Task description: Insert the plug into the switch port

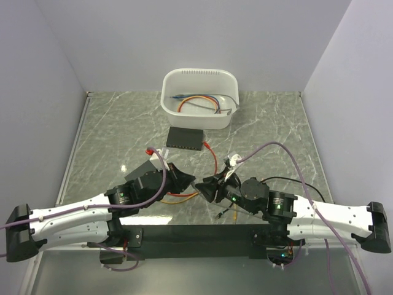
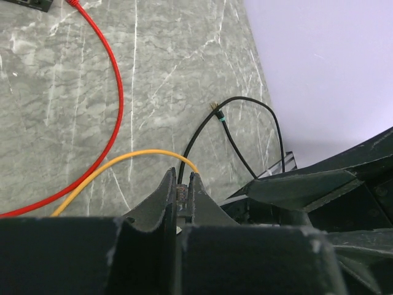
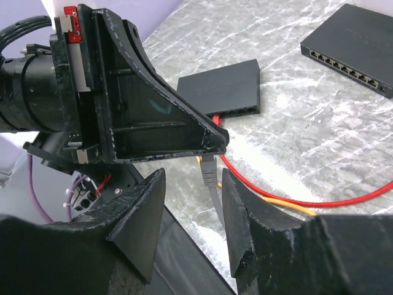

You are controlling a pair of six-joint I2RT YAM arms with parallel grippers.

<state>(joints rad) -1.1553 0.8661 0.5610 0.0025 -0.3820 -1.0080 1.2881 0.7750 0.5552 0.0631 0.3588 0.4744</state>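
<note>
The plug should be held by its grey boot [image 1: 196,185] [image 3: 209,169], so my right gripper will grab it there next. The end of the plug in my left gripper then stays free for the switch port.
My left gripper [image 2: 182,175] [image 1: 191,183] is shut on the plug [image 2: 181,192] of a grey cable [image 2: 135,153], low over the table's near middle. From the right wrist the plug's grey boot [image 3: 209,169] hangs below the left fingertips. It sits between the fingers of my right gripper [image 3: 193,178] [image 1: 206,186], which stands open and touches neither side of it. The black switch [image 1: 184,139] [image 3: 353,46] lies farther back, its row of ports facing the arms.
A second black switch [image 3: 227,89] lies near the left arm, with a red cable [image 3: 344,200] [image 2: 113,80] running to it. The red cable's loose plug [image 1: 207,146] lies right of the first switch. A black cable [image 2: 245,123] lies loose. A white bin [image 1: 199,72] holds more cables.
</note>
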